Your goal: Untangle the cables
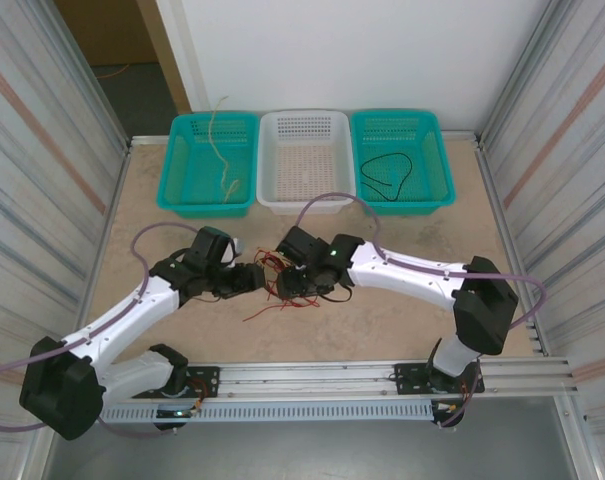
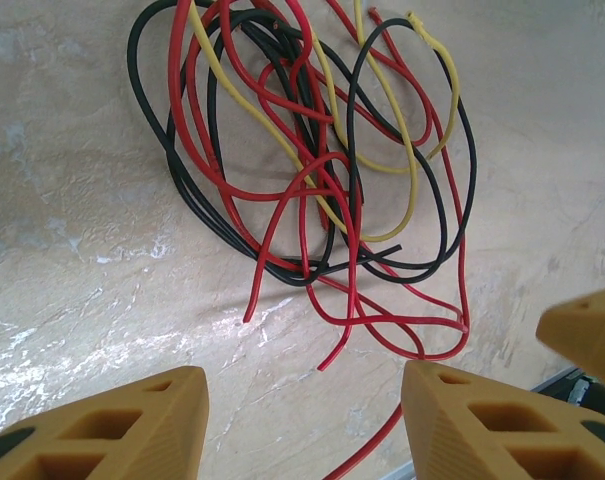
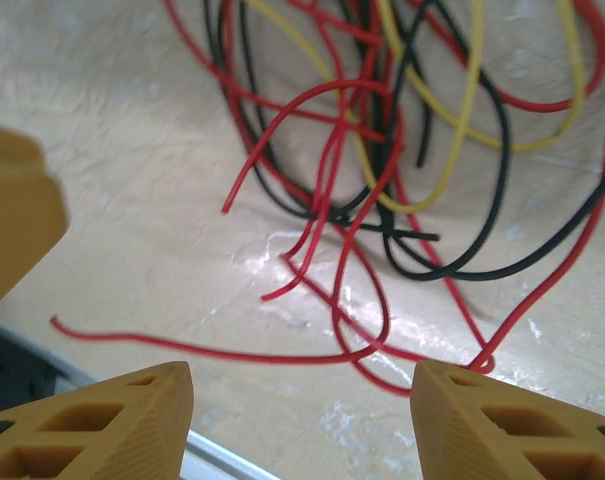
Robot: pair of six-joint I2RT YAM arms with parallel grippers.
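The red cable (image 1: 279, 306) (image 3: 324, 358) needs to be untangled, so my right gripper will grab it next at the near edge of the tangle.
The cables (image 1: 273, 297) lie as one tangle of red, black and yellow wires on the table between my two grippers. My left gripper (image 1: 250, 281) hovers at the tangle's left side, my right gripper (image 1: 294, 284) at its right. In the left wrist view the tangle (image 2: 302, 150) lies ahead of my open left gripper (image 2: 302, 400); one red strand (image 2: 367, 452) runs by the right fingertip, not clasped. In the right wrist view the tangle (image 3: 382, 150) lies ahead of my open right gripper (image 3: 302, 395), and a long red strand (image 3: 182, 348) crosses the table just beyond the fingertips.
Three baskets stand at the back: a teal one (image 1: 178, 190) holding a pale tan cable (image 1: 222, 150), a white one (image 1: 304, 203), and a teal one (image 1: 437, 190) holding a black cable (image 1: 387, 172). Metal walls flank the table; a rail (image 1: 322, 375) runs along its near edge.
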